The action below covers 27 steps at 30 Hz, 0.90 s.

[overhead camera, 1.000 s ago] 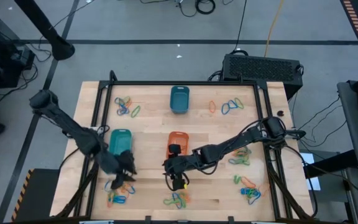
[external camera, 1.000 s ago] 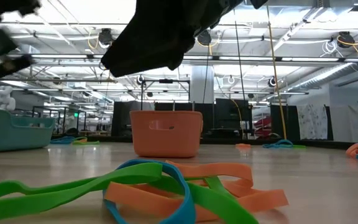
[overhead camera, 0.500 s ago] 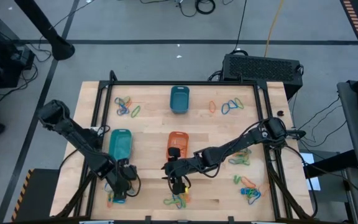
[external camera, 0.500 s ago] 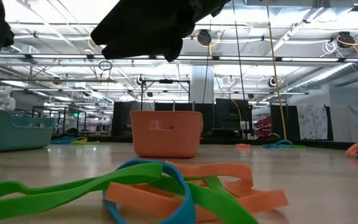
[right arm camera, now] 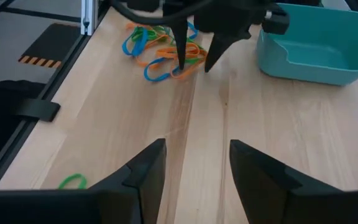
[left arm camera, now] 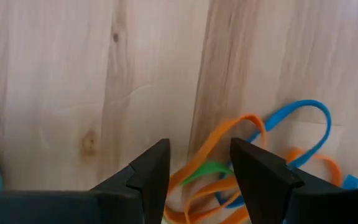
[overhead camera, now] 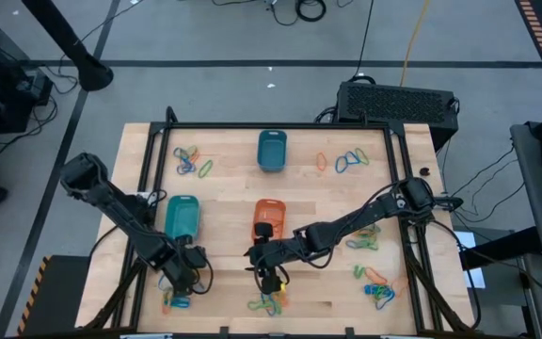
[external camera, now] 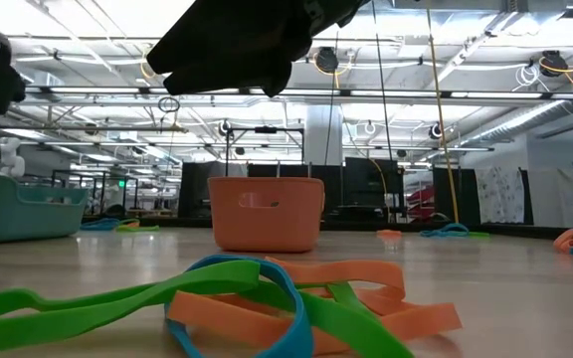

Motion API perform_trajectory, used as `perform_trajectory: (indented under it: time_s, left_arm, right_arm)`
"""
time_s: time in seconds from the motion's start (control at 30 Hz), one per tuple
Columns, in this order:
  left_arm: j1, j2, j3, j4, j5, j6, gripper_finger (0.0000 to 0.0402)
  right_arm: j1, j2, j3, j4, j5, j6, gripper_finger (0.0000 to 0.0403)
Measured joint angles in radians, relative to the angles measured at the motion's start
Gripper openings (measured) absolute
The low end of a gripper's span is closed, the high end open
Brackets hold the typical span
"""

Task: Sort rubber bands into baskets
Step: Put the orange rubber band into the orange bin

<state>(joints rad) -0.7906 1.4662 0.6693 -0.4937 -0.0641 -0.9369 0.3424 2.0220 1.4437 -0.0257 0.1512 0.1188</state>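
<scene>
I should close my left gripper on the orange band (left arm camera: pixel 211 145) now. It runs between my fingers, level with their ends, next to the green band.
Rubber bands in orange, green and blue lie in loose piles on the wooden table. My left gripper (overhead camera: pixel 183 280) points steeply down, open, at the edge of the near-left pile (overhead camera: pixel 176 300); an orange band (left arm camera: pixel 211 146) and a green one run between its fingers. My right gripper (overhead camera: pixel 269 274) hangs open over bare wood, nothing between its fingers, just far of the near-middle pile (overhead camera: pixel 269 303). The turquoise basket (overhead camera: pixel 182 217), orange basket (overhead camera: pixel 268 217) and dark teal basket (overhead camera: pixel 272 151) stand on their bottoms. My left gripper's open fingers (right arm camera: pixel 183 59) come from above at the edge of the near-left pile (right arm camera: pixel 160 53), one on each side of an orange band (left arm camera: pixel 211 146). Whether the fingertips touch the bands or the table I cannot tell.
More piles of bands lie at the far left (overhead camera: pixel 191 162), far right (overhead camera: pixel 346 160), right (overhead camera: pixel 365 240) and near right (overhead camera: pixel 376 290). A single green band (right arm camera: pixel 73 182) lies near the table's edge. A black frame (overhead camera: pixel 280 126) borders the table.
My left gripper has gone down and toward the table's near edge, away from the turquoise basket, and has tipped from slanting to pointing steeply down over the near-left pile. Its fingers stay open. The bands and baskets lie as before.
</scene>
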Motion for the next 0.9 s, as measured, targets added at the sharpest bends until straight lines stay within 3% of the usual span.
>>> perform_trajectory:
  time_s: [0.27, 0.57, 0.9]
  left_arm:
    - [-0.002, 0.023, 0.004, 0.007, -0.001, 0.029, 0.0156]
    - [-0.002, 0.025, 0.018, 0.021, -0.012, 0.105, 0.0010]
    - [-0.007, -0.042, 0.049, 0.007, -0.061, 0.139, 0.0002]
  right_arm:
    - [0.000, 0.000, 0.000, -0.001, 0.000, 0.000, 0.0169]
    - [0.000, 0.000, 0.000, -0.001, 0.005, -0.011, 0.0169]
    - [-0.001, 0.000, 0.000, -0.002, 0.005, -0.012, 0.0169]
